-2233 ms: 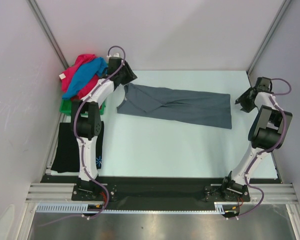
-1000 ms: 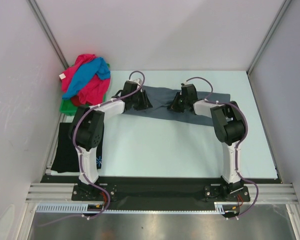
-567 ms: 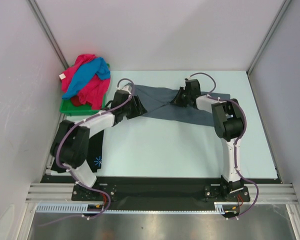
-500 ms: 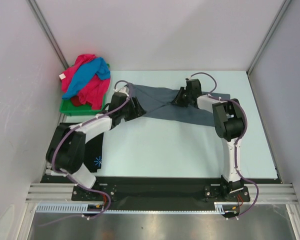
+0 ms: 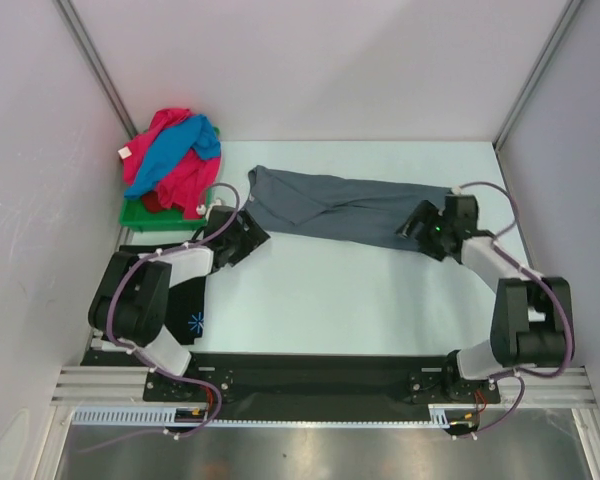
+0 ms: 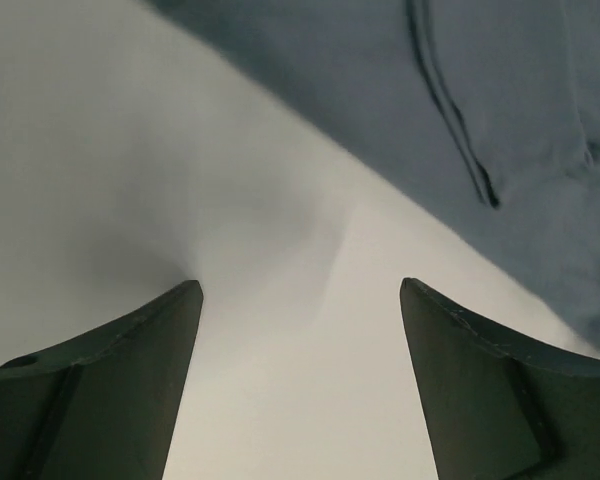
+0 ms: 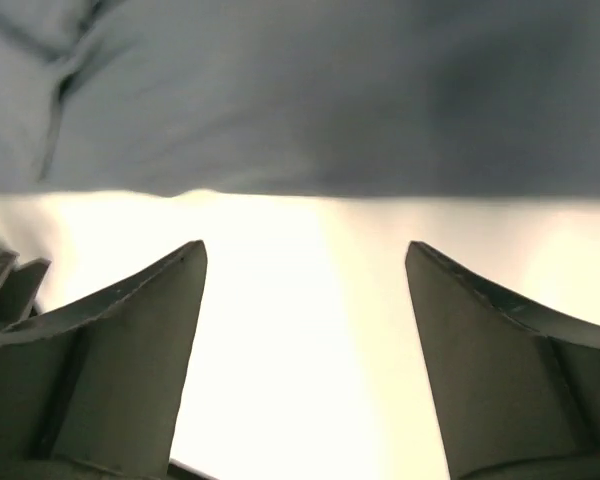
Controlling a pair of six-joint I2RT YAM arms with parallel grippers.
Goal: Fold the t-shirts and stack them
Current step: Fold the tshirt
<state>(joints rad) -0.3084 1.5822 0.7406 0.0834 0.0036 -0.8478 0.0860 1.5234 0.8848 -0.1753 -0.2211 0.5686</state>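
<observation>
My right gripper needs to grab the slate-grey t-shirt [image 5: 340, 205] at its end's near corner next, so that it can turn the long t-shirt for folding.
A slate-grey t-shirt [image 5: 340, 205] lies as a long, narrow band across the far half of the table. My left gripper [image 5: 252, 238] is low over the table just in front of its left end, open and empty. In the left wrist view the grey t-shirt [image 6: 480, 90] fills the upper right, beyond the open gripper [image 6: 300, 290]. My right gripper [image 5: 413, 228] is at the shirt's near right edge, also open. The right wrist view shows the grey t-shirt [image 7: 330, 90] across the top, ahead of the empty gripper [image 7: 305, 250]. A black t-shirt [image 5: 188, 305] with a blue-white print lies flat at the left.
Pink and blue t-shirts [image 5: 170, 160] are heaped on a green tray [image 5: 140, 214] in the far left corner. White walls close the table [image 5: 340, 300] on the left, back and right. The left arm's elbow lies over the black t-shirt.
Both grippers moved away from the grey t-shirt's middle. The left one drew back left, the right one swung right. The shirt now lies flat.
</observation>
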